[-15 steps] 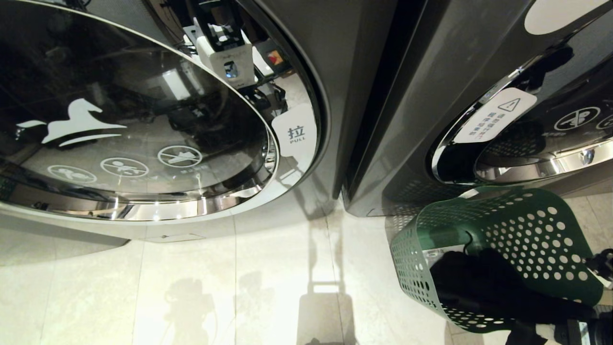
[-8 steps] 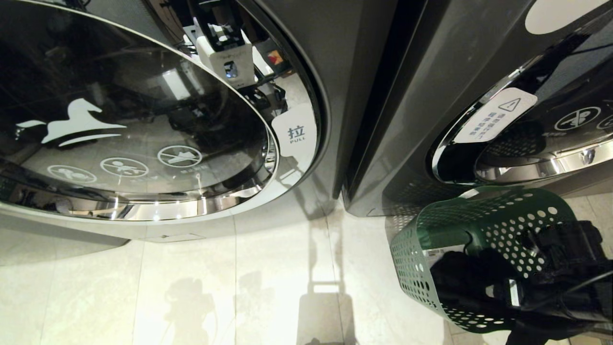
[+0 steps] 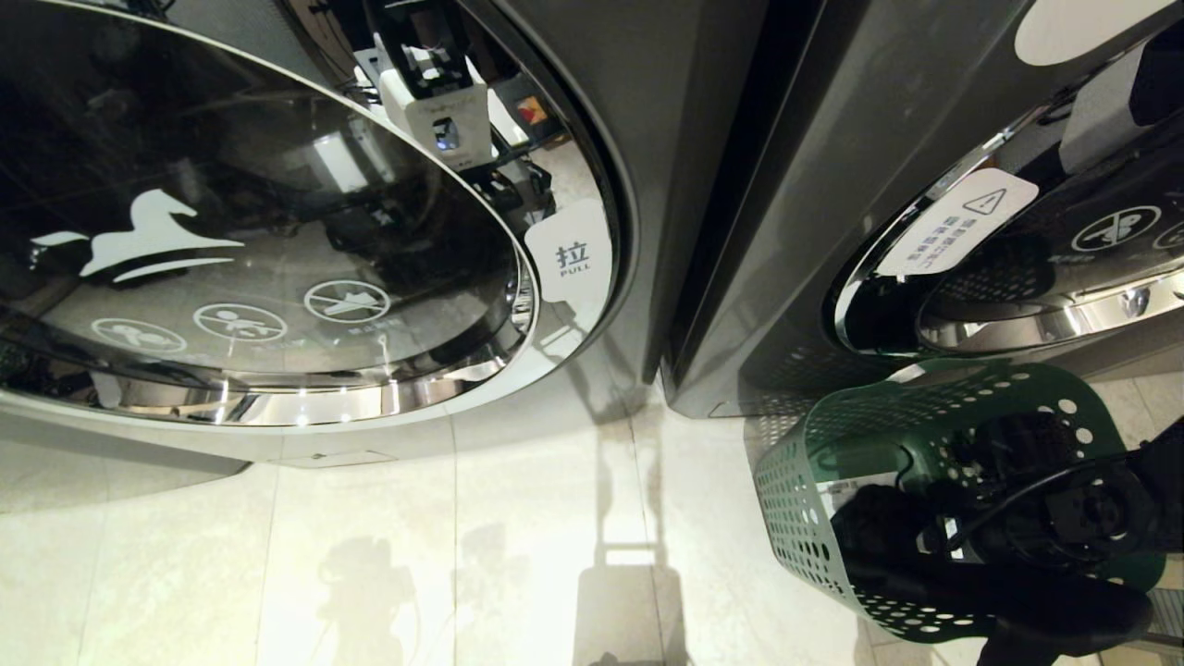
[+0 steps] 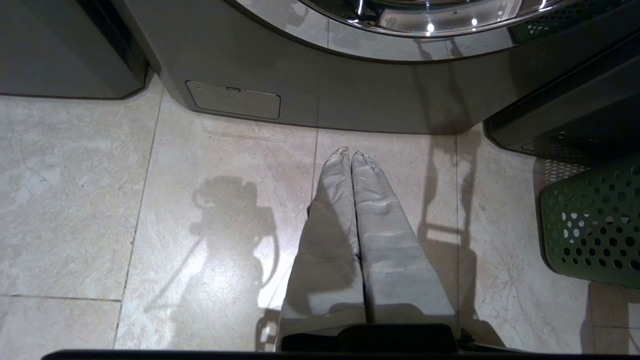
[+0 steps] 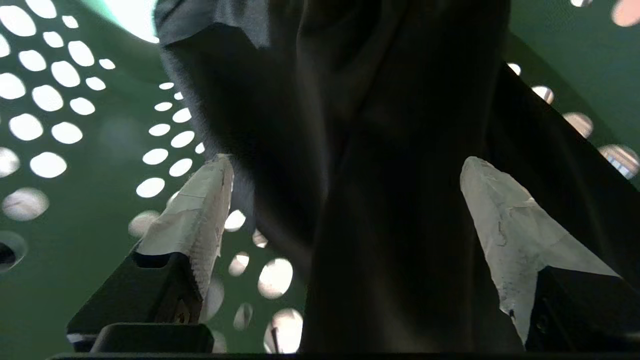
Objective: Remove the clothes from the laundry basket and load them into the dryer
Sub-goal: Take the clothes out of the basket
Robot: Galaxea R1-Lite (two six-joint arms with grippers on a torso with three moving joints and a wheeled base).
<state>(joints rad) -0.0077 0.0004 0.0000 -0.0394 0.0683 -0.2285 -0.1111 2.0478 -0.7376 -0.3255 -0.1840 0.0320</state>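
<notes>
The fold (image 5: 372, 174) of the black clothes is below my right gripper's fingers. They would miss it now, so I must lower them first.
A green perforated laundry basket (image 3: 795, 490) stands on the floor at the lower right, with black clothes (image 3: 888, 546) inside. My right arm (image 3: 1045, 490) reaches down into it. In the right wrist view my right gripper (image 5: 345, 165) is open, its pale fingers (image 5: 200, 215) wide apart on either side of a fold of the dark clothes (image 5: 380, 150), with the basket wall (image 5: 75, 210) behind. The dryer (image 3: 647, 139) fills the upper left; its round glass door (image 3: 277, 231) is shut. My left gripper (image 4: 350, 155) hangs shut above the floor tiles, holding nothing.
A second dark machine (image 3: 832, 185) with its own round door stands right behind the basket. A white PULL tag (image 3: 573, 254) sits at the dryer door's right rim. Pale floor tiles (image 3: 462, 555) lie in front of both machines. The basket (image 4: 590, 225) is to the side of the left gripper.
My right arm has come in from the lower right and gone down into the basket, over the black clothes. The left arm, the basket and the dryer door have stayed still.
</notes>
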